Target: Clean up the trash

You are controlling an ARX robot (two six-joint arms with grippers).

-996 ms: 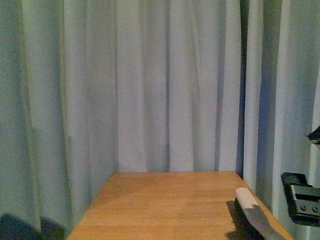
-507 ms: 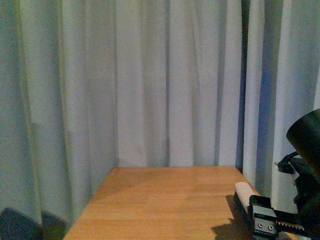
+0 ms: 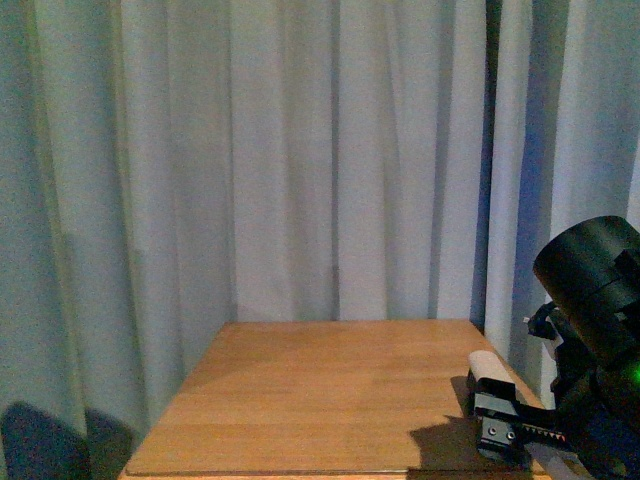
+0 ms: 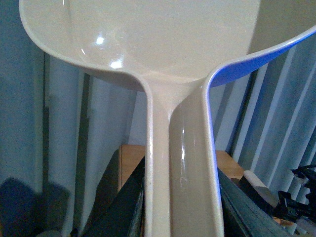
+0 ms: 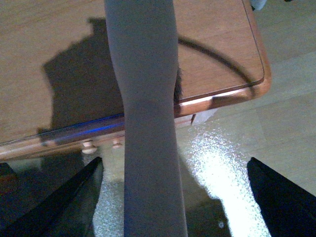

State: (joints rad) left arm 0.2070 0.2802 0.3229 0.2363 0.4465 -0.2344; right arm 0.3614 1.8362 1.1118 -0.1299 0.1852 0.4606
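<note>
I will pick up the beige brush by its handle [image 5: 150, 148] with my right gripper next. Its bristles will then be free to sweep up trash.
No trash shows in any view. In the left wrist view my left gripper [image 4: 182, 200] is shut on the long handle of the beige dustpan [image 4: 148, 39], whose scoop fills the upper part of the picture. My right gripper [image 3: 505, 428] hangs at the table's right front corner, open. In the right wrist view its dark fingers [image 5: 74, 197] stand wide apart on either side of a pale grey handle [image 5: 148, 98] without touching it. The rounded end of that handle [image 3: 488, 368] pokes up over the table's right edge.
A wooden table [image 3: 330, 390] stands against pale curtains [image 3: 300, 150] that close off the back and both sides. Its rounded corner [image 5: 256, 79] and the light floor [image 5: 286, 128] below show in the right wrist view. The right arm's black body [image 3: 590, 270] fills the lower right.
The right arm has moved further left into the front view from its right edge, its gripper now beside the pale handle. The front view has shifted, showing the table's front edge.
</note>
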